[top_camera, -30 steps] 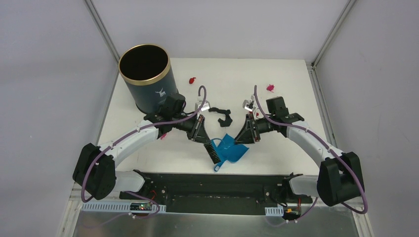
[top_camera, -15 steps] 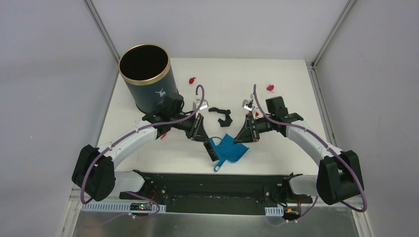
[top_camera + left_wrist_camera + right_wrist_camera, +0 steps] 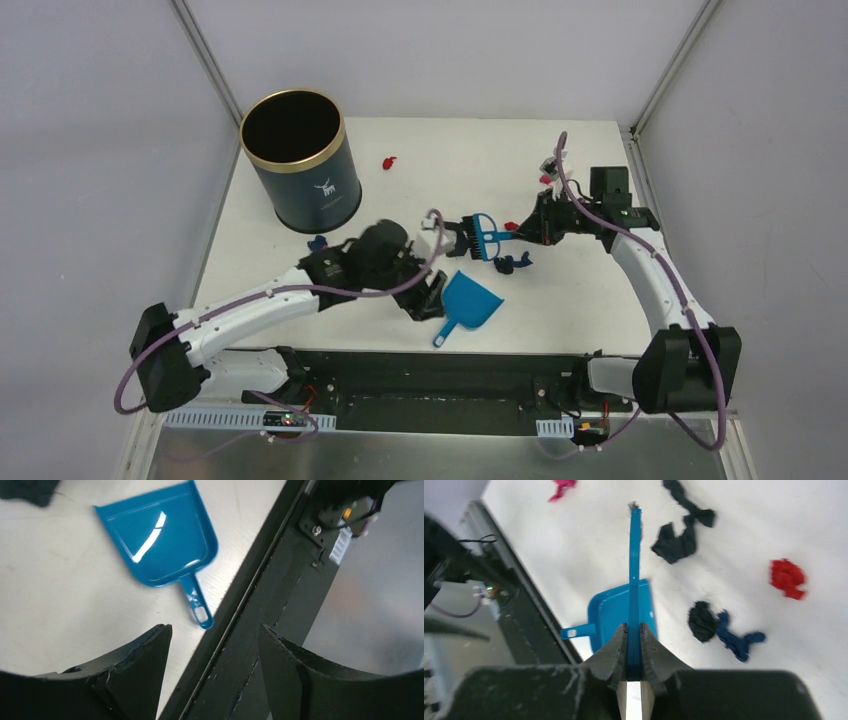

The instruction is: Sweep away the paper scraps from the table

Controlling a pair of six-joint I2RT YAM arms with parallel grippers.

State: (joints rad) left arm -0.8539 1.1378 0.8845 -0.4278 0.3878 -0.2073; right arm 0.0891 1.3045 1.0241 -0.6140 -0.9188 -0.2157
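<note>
I should next use my left gripper to hold the blue dustpan by the end of its handle (image 3: 440,339) (image 3: 201,614). Its pan then stays open to take in the swept paper scraps.
My right gripper (image 3: 634,626) is shut on the handle of the blue brush (image 3: 635,565), which I see edge-on. In the top view the brush (image 3: 484,236) hangs over the middle of the table (image 3: 590,300), with my right gripper (image 3: 519,228) to the right of it. Paper scraps lie below it: black (image 3: 684,535), red (image 3: 788,577), black (image 3: 701,620), blue (image 3: 739,640) and magenta (image 3: 561,487). Another red scrap (image 3: 390,161) lies at the back and a blue one (image 3: 318,241) by the bin. My left gripper (image 3: 212,630) is open and holds nothing, just left of the blue dustpan (image 3: 160,540), also visible as the dustpan (image 3: 470,305).
A dark navy bin (image 3: 298,160) with a gold rim stands at the back left corner. The black rail (image 3: 260,605) runs along the table's front edge, right by the dustpan's handle (image 3: 197,605). Grey walls enclose the table on three sides.
The right gripper has lifted the brush off the dustpan and carried it back and to the right. The left gripper has opened and shifted forward beside the dustpan.
</note>
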